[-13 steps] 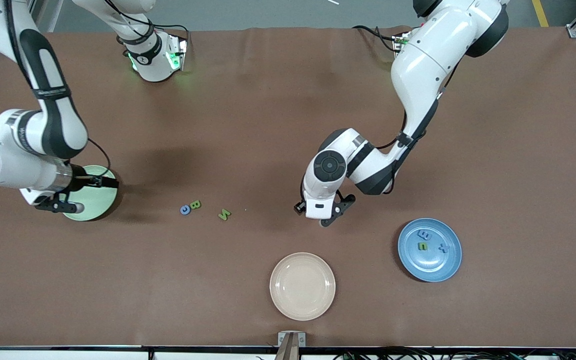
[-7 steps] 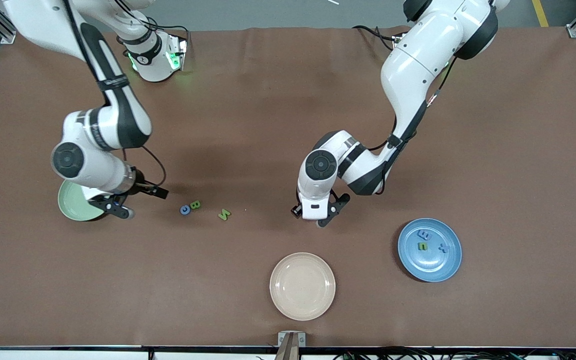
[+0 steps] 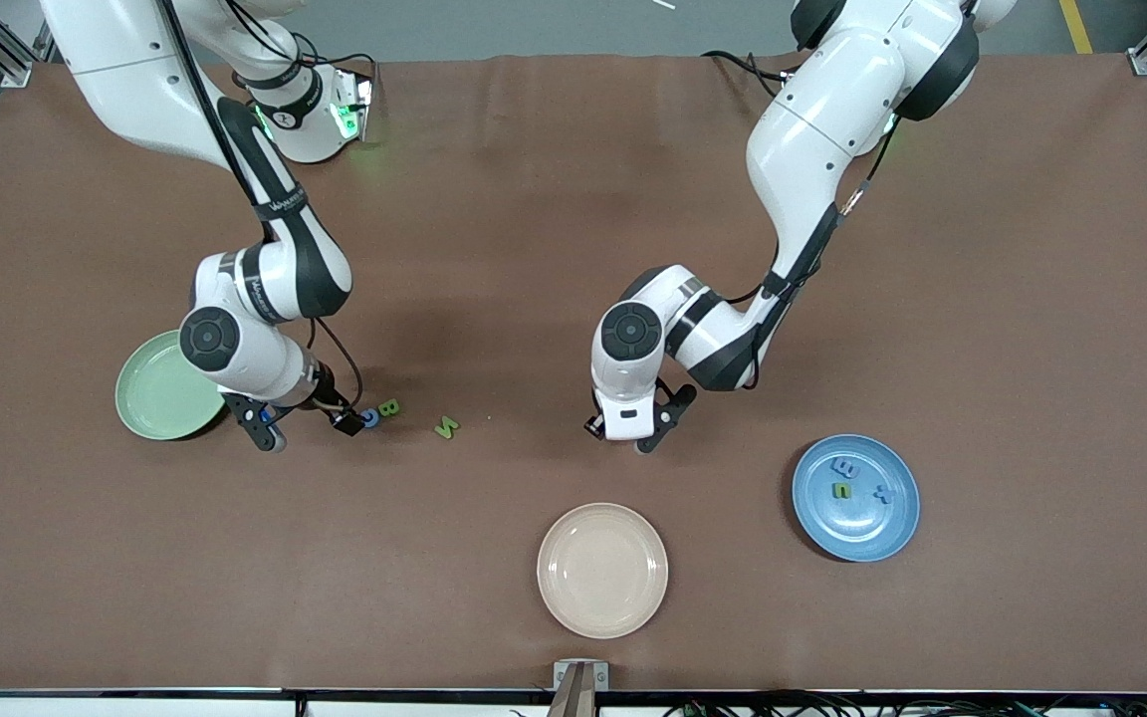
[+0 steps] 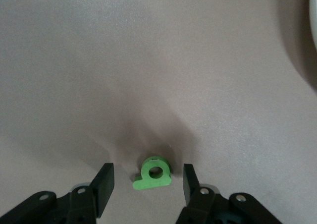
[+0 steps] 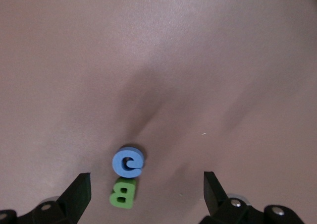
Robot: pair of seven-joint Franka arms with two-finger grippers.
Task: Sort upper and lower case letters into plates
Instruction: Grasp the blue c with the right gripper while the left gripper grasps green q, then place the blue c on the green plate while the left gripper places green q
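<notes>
The blue letter is to be sorted into the mint green plate point(image 3: 157, 398), so my right gripper should grab it next by its rounded sides.
A green lowercase letter point(image 4: 153, 173) lies flat on the table between the fingers of my left gripper point(image 4: 147, 185), which is open with a gap on each side. In the front view that gripper point(image 3: 621, 436) hides the letter. My right gripper point(image 5: 146, 194) is open over a blue letter c point(image 5: 129, 162) and a green B point(image 5: 123, 193) that touch each other. From the front, the right gripper point(image 3: 303, 430) hangs beside the mint green plate point(image 3: 157, 398). A green letter point(image 3: 446, 427) lies alone. The blue plate point(image 3: 862, 533) holds three letters.
A cream plate point(image 3: 601, 569) sits near the table's front edge, nearer to the front camera than the left gripper. A pale plate rim point(image 4: 314, 45) shows at the edge of the left wrist view. The brown table point(image 3: 1032, 299) spreads wide toward the left arm's end.
The right arm swung from over the mint plate to over the blue c and green B. The left gripper shifted slightly and its fingers narrowed around the green letter.
</notes>
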